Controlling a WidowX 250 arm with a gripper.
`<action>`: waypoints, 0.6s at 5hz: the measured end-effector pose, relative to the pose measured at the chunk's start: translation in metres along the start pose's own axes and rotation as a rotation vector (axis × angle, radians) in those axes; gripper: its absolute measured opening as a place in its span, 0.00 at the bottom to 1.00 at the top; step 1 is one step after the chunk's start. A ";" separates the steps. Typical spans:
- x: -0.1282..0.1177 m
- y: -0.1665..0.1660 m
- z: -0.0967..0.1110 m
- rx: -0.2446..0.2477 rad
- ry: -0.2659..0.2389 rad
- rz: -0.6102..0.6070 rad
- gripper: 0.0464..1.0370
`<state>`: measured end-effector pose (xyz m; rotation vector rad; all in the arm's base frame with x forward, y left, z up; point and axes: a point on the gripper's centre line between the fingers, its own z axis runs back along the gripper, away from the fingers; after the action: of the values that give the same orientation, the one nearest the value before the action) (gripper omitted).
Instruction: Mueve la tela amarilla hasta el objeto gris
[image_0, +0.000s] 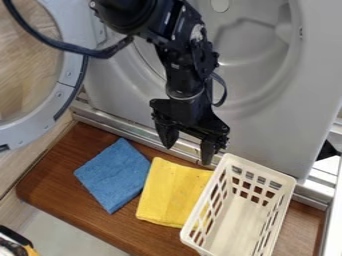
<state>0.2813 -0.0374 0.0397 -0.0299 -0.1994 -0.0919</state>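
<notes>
Next, my gripper grabs the yellow cloth (170, 192) by its edge beside the metal bar to move it to the grey appliance.
My gripper (188, 153) hangs down near the back edge of the brown wooden board, with its two fingers apart and nothing between them. The yellow cloth (170, 192) lies flat on the board, just in front of and below the gripper. Its right edge runs under or against the side of the white basket, and some yellow shows through the basket's holes. Behind the arm stands a large grey appliance (267, 120) with a round opening; it is the grey thing in view.
A blue cloth (113, 175) lies left of the yellow one. The white slotted basket (288, 186) stands at the right on the wooden board (87, 216). A round appliance door (70, 75) hangs at the upper left, and a metal rail (143, 134) runs along the board's back edge.
</notes>
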 end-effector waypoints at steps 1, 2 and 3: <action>-0.005 0.000 -0.006 -0.003 0.023 0.001 0.96; -0.017 0.026 -0.013 -0.005 0.025 0.052 0.96; -0.025 0.044 -0.020 0.021 0.034 0.045 0.96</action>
<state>0.2654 0.0082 0.0140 -0.0115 -0.1657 -0.0452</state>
